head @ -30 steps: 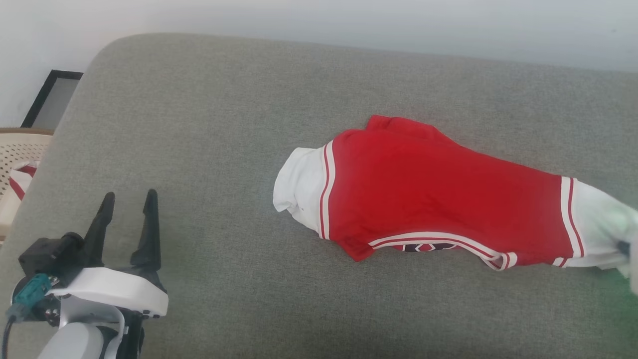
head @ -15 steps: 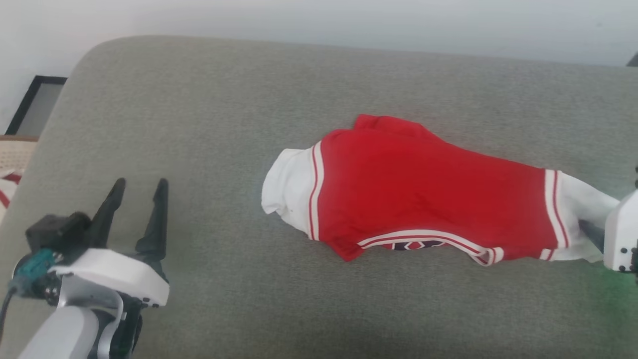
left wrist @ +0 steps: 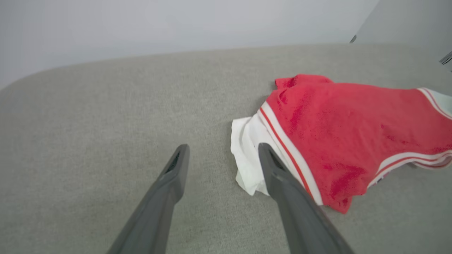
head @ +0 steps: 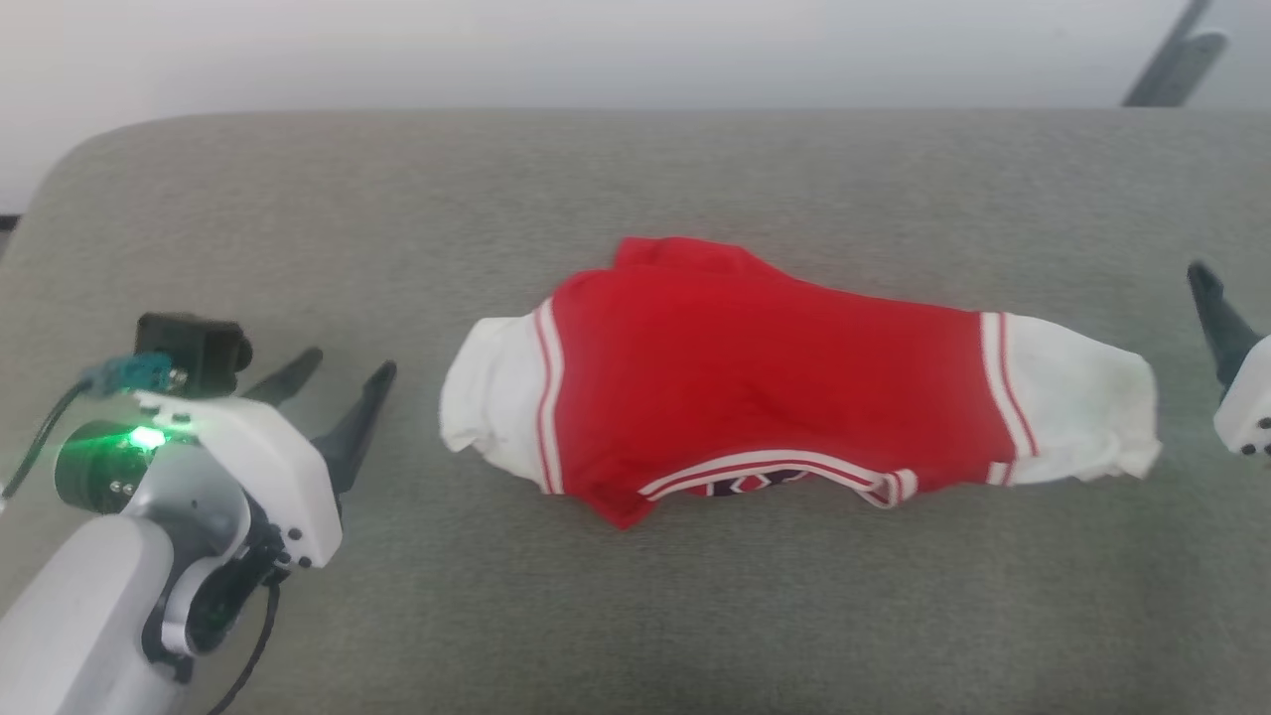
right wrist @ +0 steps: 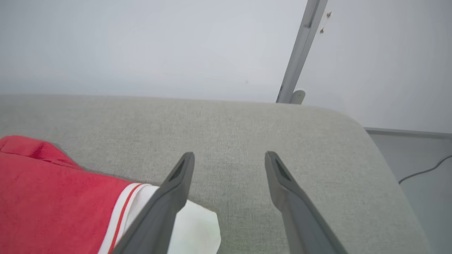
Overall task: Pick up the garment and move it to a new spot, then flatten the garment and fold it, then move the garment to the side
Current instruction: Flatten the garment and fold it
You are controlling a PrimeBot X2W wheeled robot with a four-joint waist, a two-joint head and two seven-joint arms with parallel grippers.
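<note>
The loose hem at the end of the white sleeve lies free on the table while the red body [head: 775, 363] is bunched up, so my left gripper should pinch that cuff hem [head: 453, 405].
The garment [head: 775, 397], a red shirt with white sleeve ends and striped trim, lies stretched left to right on the grey table [head: 695, 179]. A bit of dark lettering peeks out under its front hem. My left gripper [head: 348, 365] is open just left of the left white sleeve end [head: 487, 402]. In the left wrist view, my left gripper [left wrist: 223, 145] has its right finger over that sleeve end [left wrist: 247, 155]. My right gripper [right wrist: 229, 153] is open and holds nothing, and the right sleeve end [right wrist: 194, 225] lies under its left finger. One of its fingers [head: 1219, 323] shows at the head view's right edge.
A grey metal pole [right wrist: 300, 53] stands behind the table's far right corner against the pale wall. The table's rounded right edge [right wrist: 388, 169] drops to a floor with a thin cable [right wrist: 420, 173]. Bare table lies in front of and behind the garment.
The head camera has turned right. My right gripper has opened, let go of the right sleeve end and drawn back to the right. My left gripper has come close to the left sleeve end.
</note>
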